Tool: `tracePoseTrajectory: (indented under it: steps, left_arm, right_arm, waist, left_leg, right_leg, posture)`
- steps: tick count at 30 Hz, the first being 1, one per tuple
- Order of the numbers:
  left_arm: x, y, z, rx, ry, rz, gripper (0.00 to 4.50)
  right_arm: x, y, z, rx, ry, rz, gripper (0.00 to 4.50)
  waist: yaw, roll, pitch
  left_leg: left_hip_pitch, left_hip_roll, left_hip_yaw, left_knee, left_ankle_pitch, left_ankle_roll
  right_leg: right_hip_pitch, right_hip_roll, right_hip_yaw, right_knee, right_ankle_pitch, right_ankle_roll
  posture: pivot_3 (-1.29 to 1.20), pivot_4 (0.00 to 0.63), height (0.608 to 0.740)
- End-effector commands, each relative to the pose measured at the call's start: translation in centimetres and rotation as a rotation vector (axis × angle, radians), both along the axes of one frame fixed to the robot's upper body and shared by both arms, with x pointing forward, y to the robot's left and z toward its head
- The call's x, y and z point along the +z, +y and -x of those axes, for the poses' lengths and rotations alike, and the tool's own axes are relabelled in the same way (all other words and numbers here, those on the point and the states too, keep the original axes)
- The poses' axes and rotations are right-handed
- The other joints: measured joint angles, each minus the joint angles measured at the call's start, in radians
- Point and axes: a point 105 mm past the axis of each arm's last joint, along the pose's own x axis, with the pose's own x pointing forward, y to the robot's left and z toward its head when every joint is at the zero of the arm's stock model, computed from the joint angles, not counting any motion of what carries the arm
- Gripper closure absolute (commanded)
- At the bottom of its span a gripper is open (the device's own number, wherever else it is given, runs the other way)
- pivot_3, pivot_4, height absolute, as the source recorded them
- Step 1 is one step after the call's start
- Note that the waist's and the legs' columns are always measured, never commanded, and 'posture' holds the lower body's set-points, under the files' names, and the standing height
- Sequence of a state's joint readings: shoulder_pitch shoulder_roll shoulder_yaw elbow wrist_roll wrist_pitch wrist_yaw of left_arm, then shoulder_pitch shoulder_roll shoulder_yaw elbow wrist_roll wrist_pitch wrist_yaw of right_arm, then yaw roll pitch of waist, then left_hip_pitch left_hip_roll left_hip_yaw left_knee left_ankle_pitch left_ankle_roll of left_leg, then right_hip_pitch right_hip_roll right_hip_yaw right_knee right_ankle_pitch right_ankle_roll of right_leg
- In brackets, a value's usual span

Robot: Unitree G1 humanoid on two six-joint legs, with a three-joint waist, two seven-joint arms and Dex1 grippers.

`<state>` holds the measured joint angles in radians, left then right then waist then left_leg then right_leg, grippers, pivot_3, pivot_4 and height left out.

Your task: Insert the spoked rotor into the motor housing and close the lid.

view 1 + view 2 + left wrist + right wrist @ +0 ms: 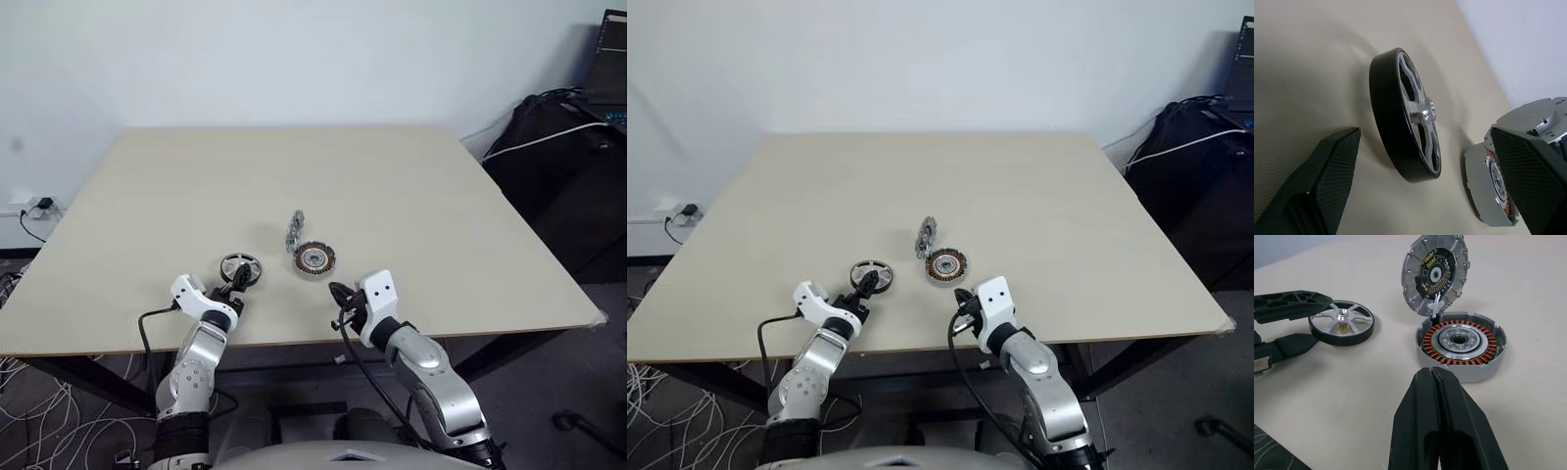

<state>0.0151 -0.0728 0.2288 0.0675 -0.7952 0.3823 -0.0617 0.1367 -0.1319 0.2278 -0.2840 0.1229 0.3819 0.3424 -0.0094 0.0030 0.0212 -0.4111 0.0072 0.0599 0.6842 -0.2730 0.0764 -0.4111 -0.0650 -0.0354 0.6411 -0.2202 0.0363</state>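
Note:
My left gripper's fingers stand beside the rotor's dark rim (1405, 154), past its lower edge (1421, 179), and closing would catch the rotor, so my left gripper closes next.
The spoked rotor (240, 266), a silver wheel with a dark outer rim, lies flat on the table near the front edge. My left gripper (234, 281) is open, with one finger (1327, 181) on each side of the rotor (1405, 127) and a gap to both. To the rotor's right sits the motor housing (1462, 343), its copper windings showing. The lid (1435, 273) stands upright at the housing's far edge, hinged open. My right gripper (1434, 378) is shut and empty, just in front of the housing.
The pale wooden table (441, 215) has its front edge just under both wrists. A black bag with cables (563, 147) and a laptop (612, 44) stand off the table's right side. Loose cables (29, 411) lie on the floor at the left.

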Motion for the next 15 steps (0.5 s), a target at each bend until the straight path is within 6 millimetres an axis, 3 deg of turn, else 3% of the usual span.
tracePoseTrajectory:
  steps: [1, 3, 13, 15]
  left_arm:
    - [0.54, -1.78, -0.44, -0.013, -0.023, 0.085, 0.18]
    - [0.61, -1.84, -0.39, -0.014, -0.028, 0.097, 0.56]
    - [0.50, -1.75, -0.32, 0.003, -0.023, 0.112, 3.93]
    - [0.46, -1.72, -0.30, 0.008, -0.021, 0.119, 4.12]
  right_arm:
    - [1.59, 0.10, -0.45, -0.004, -0.061, -0.024, 4.48]
    - [1.59, 0.09, -0.49, -0.006, -0.061, -0.024, 4.50]
    - [1.67, -0.04, -0.66, -0.010, -0.064, -0.024, 4.50]
    - [1.70, -0.05, -0.68, -0.010, -0.065, -0.023, 4.50]
  waist:
    - [0.000, 0.000, 0.000]
    - [0.000, 0.000, 0.000]
    - [-0.001, -0.001, 0.000]
    - [-0.001, -0.001, 0.000]
  left_leg:
    - [0.000, 0.000, 0.000, 0.000, 0.000, 0.000]
    - [0.000, 0.000, 0.000, 0.000, 0.000, 0.000]
    - [0.000, 0.000, 0.000, 0.000, 0.000, 0.000]
    - [0.000, 0.000, 0.000, 0.000, 0.000, 0.000]
  right_leg:
    - [0.000, 0.000, 0.000, 0.000, 0.000, 0.000]
    - [0.000, -0.001, 0.000, 0.000, 0.000, 0.000]
    - [0.000, -0.003, 0.000, 0.000, 0.000, 0.000]
    - [0.000, -0.004, 0.000, 0.000, 0.000, 0.000]
  posture:
    - [0.00, 0.000, 0.740]
    - [0.00, 0.000, 0.740]
    - [0.00, 0.000, 0.740]
    - [0.00, 0.000, 0.740]
